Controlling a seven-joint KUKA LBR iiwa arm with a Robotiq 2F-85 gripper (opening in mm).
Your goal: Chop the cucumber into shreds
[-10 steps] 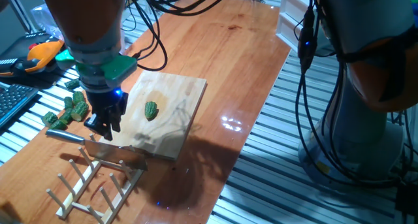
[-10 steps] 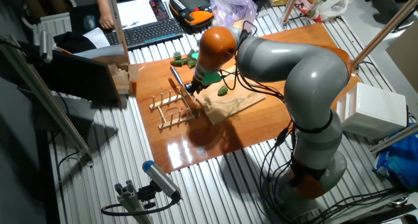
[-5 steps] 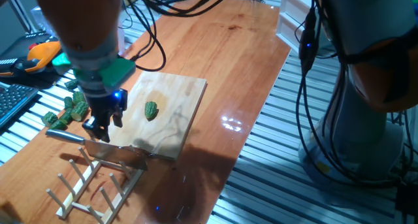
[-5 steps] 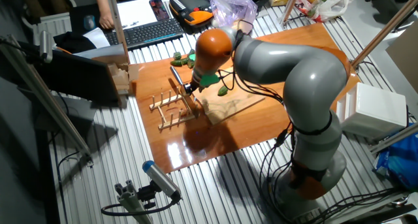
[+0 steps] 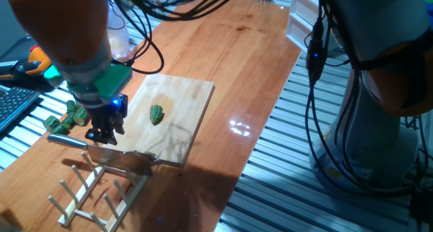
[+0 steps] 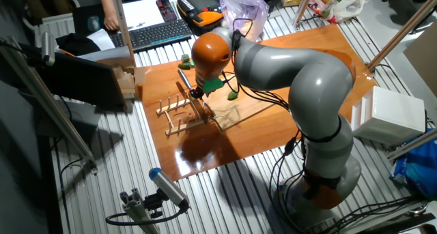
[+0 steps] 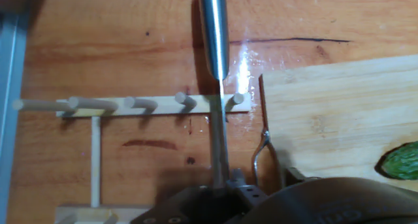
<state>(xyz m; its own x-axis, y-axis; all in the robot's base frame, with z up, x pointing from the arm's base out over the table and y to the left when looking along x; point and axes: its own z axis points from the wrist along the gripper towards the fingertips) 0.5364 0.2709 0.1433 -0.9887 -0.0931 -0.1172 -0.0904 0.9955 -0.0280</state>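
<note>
My gripper should next grab the knife's blade at its upright spine (image 5: 110,151), because the knife's steel handle (image 5: 67,141) is rounded while the blade has two flat sides.
The cucumber (image 5: 157,114), one small dark green bumpy chunk, lies alone on the wooden board (image 5: 183,100). It also shows in the other fixed view (image 6: 233,95) and at the right edge of the hand view (image 7: 401,162). My gripper (image 5: 103,134) hangs open just left of the board, over a knife (image 5: 101,151). The knife lies across the peg rack, its steel handle (image 7: 214,28) pointing away and its broad blade (image 7: 219,142) running back below my fingers. No shreds are in view.
A wooden peg rack (image 5: 95,191) stands under the knife at the table's front. Several dark green chunks (image 5: 67,117) lie in a pile left of the board. A keyboard (image 6: 153,33) and an orange tool (image 6: 205,16) sit beyond the table.
My gripper has tilted but still sits over the knife. The cucumber and knife have not moved.
</note>
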